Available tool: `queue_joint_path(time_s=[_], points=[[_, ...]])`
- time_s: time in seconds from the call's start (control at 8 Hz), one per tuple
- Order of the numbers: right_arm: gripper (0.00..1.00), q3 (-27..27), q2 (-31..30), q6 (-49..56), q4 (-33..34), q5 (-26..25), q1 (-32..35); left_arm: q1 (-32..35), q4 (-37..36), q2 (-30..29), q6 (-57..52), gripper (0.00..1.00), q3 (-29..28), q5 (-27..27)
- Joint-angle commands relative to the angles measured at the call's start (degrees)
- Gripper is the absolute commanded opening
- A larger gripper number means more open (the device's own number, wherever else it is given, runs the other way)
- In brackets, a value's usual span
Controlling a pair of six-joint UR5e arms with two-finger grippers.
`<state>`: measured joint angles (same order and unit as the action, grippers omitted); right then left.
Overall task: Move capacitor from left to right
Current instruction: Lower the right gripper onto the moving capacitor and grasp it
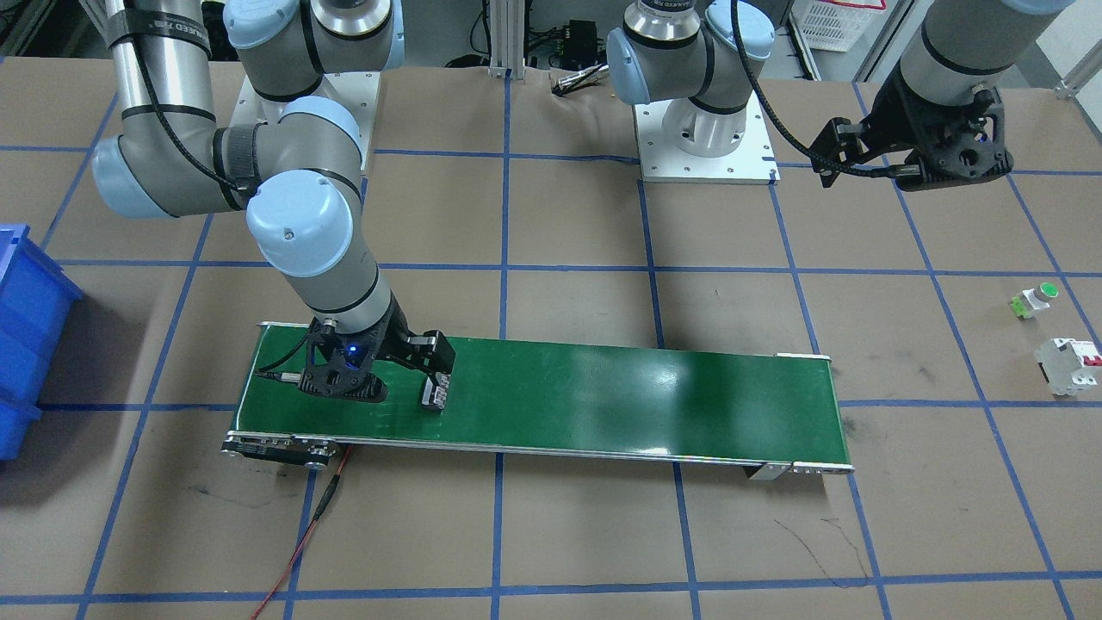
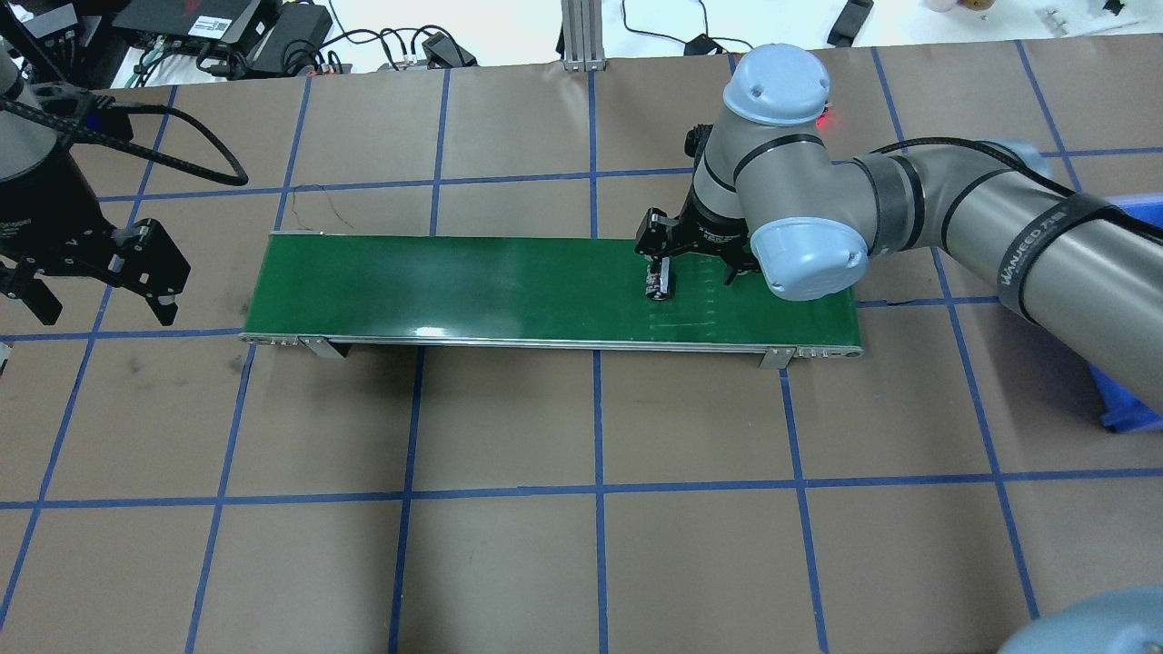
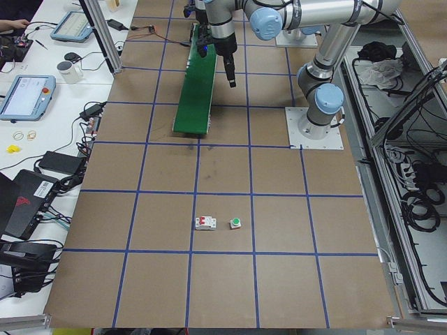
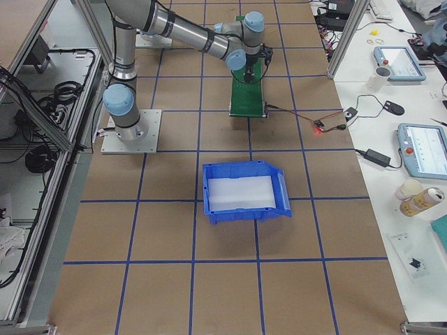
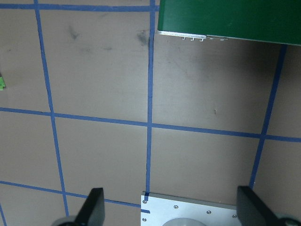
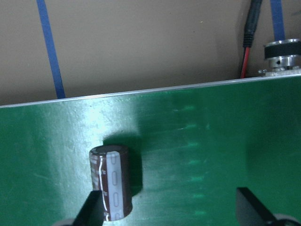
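My right gripper needs to grab the capacitor by its striped cylindrical body (image 1: 435, 391) next, so that it can move the capacitor across to the blue bin (image 1: 31, 331).
The capacitor (image 6: 110, 181), a dark brown stubby cylinder with a pale stripe, rests on the green conveyor belt (image 2: 454, 286) near its right end. It also shows in the overhead view (image 2: 657, 283) and the front-facing view (image 1: 435, 394). My right gripper (image 6: 171, 209) hangs low over the belt, open. The capacitor is just inside one of its fingers (image 6: 94, 207), and the other finger is far from it. My left gripper (image 2: 102, 309) is open and empty, raised over the bare table off the belt's left end, and shows in its wrist view (image 5: 171, 209).
A white circuit breaker (image 1: 1070, 366) with a red switch and a green-capped push-button (image 1: 1036, 299) lie on the table beyond the belt's left end. A blue bin (image 4: 244, 192) stands beyond the right end. A red cable (image 1: 301, 542) runs from the belt's motor end.
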<state>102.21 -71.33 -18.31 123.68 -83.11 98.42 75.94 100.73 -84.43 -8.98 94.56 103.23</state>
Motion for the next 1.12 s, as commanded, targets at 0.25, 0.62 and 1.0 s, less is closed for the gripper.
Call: queue_joint_path(time_s=[0.25,0.62,1.0], points=[[0.98,-0.2,1.5,0.8,0.0,-3.9,0.1,0.0,-1.0,-0.1,-0.2,1.0,0.1,0.4],[0.51,-0.3,1.8,7.4,-0.4,-8.3,0.0,0.0,-1.0,-0.1,-0.2,1.0,0.1,0.7],[0.0,-0.7,1.0,11.6,-5.2,-8.9,-1.2,0.0,-1.0,-0.1,-0.2,1.0,0.1,0.7]])
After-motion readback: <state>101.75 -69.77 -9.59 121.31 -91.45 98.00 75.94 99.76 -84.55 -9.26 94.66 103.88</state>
